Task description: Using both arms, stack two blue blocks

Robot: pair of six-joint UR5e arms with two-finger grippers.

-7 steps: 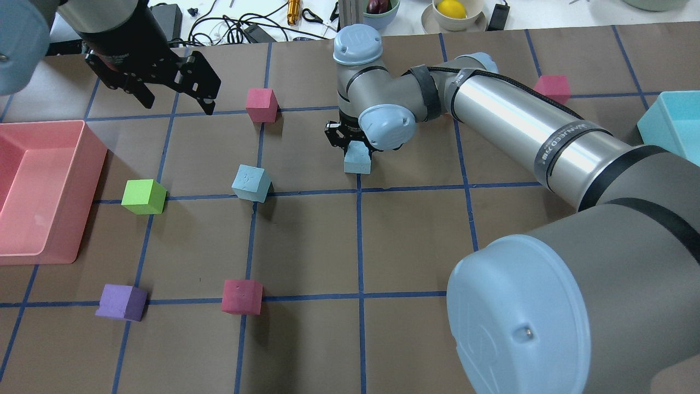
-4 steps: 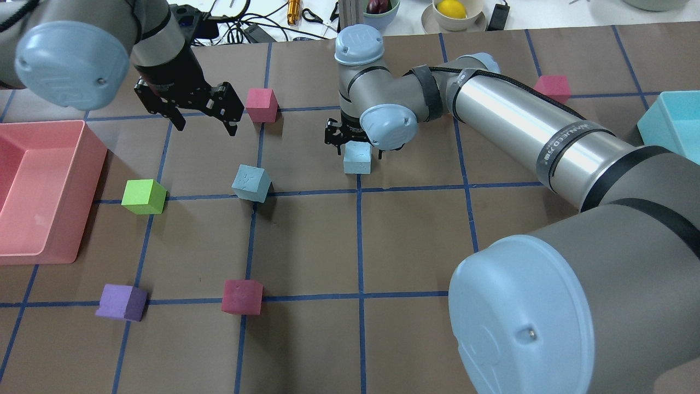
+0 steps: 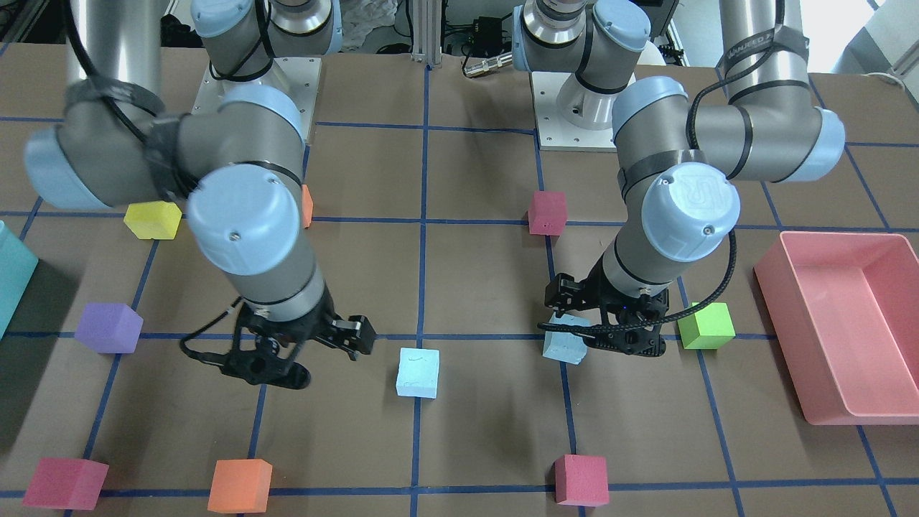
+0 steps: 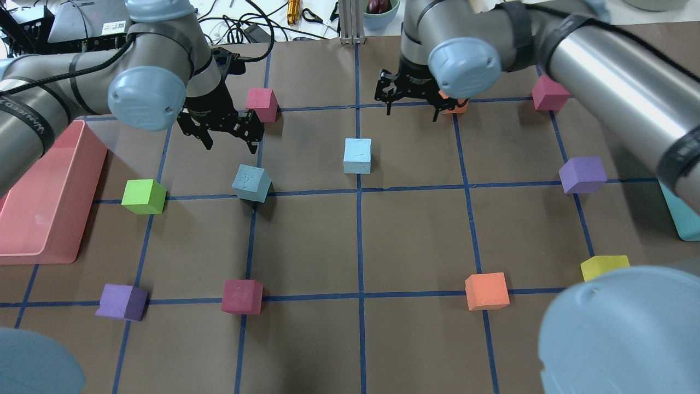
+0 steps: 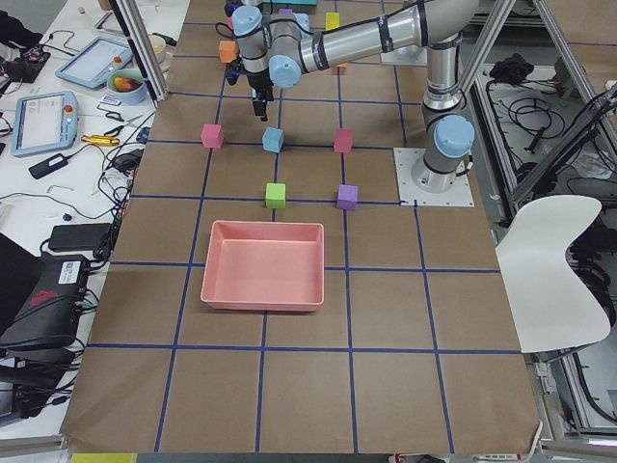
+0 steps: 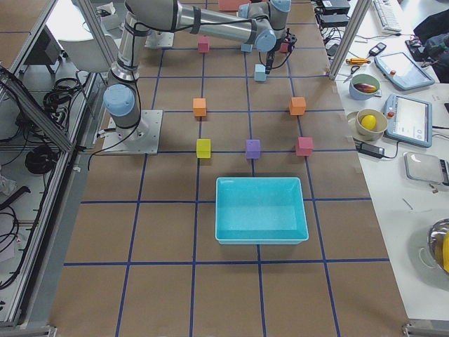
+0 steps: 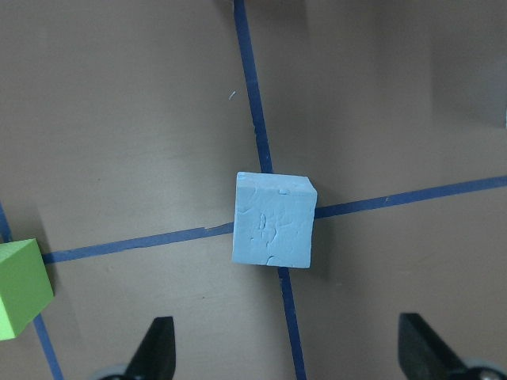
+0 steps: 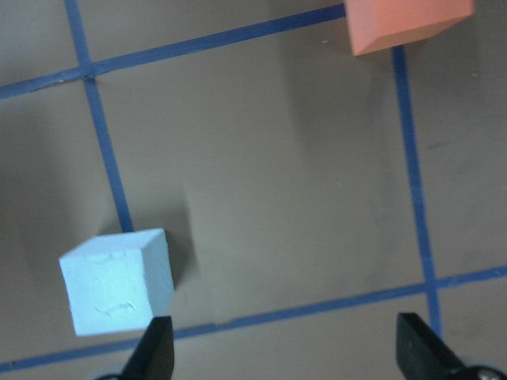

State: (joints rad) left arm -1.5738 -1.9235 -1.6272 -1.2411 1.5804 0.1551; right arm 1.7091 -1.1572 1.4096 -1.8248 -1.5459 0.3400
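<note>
My left gripper needs to grip the opposite sides of the blue block on the grid line, to stack it on the other blue block (image 3: 418,372).
Two pale blue blocks sit apart on the brown table. One blue block (image 4: 357,156) lies at the centre, by itself. The other blue block (image 4: 251,183) lies to its left on a blue grid line. My left gripper (image 4: 231,143) is open and hovers just behind this second block, which shows centred between the fingertips in the left wrist view (image 7: 273,219). My right gripper (image 4: 413,112) is open and empty, behind and to the right of the centre block, which shows at the lower left in the right wrist view (image 8: 117,281).
A pink bin (image 4: 49,186) stands at the left edge, a teal bin (image 4: 683,221) at the right. A green cube (image 4: 143,196), crimson cubes (image 4: 261,104) (image 4: 241,296), purple cubes (image 4: 582,174) (image 4: 121,301), two orange cubes (image 4: 486,290) and a yellow cube (image 4: 603,266) are scattered about.
My right gripper has left the centre blue block on the table and pulled away to the back right. My left gripper has moved right and nearer, close to the other blue block.
</note>
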